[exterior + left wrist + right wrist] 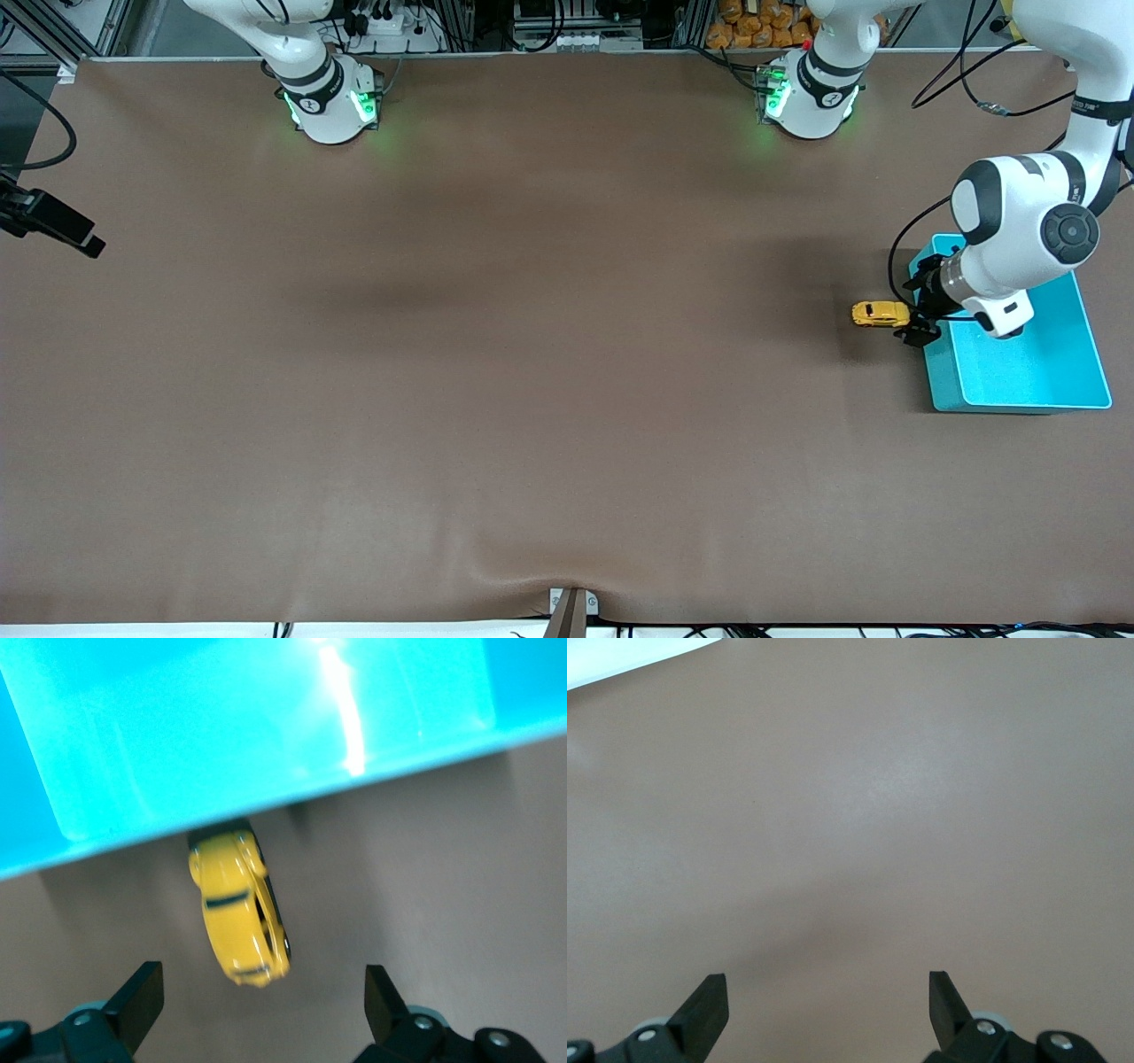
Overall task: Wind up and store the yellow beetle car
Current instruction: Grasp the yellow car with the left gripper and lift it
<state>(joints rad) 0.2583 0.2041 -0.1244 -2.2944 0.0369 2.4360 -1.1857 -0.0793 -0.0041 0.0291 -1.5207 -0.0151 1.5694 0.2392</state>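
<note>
My left gripper grabs the yellow beetle car (pixel 881 314) by its cabin sides next. The car then goes into the teal bin (pixel 1054 381) for storage.
The yellow beetle car (pixel 881 314) (pixel 237 912) rests on the brown table beside the teal bin (pixel 1054 381) (pixel 266 726), on the bin's side toward the right arm's end. My left gripper (pixel 912 321) (pixel 263 992) is low over the bin's edge, right next to the car. It is open, and the car lies just ahead of the fingertips and below them, without touching them. The bin holds nothing that I can see. My right gripper (pixel 828 992) is open over bare table, with nothing between its fingers, and it shows at the left edge of the front view.
My right gripper sticks in at the right arm's end of the table. The two arm bases (pixel 332 102) (pixel 806 97) stand at the edge farthest from the front camera. A small clamp (pixel 571 607) sits at the nearest edge.
</note>
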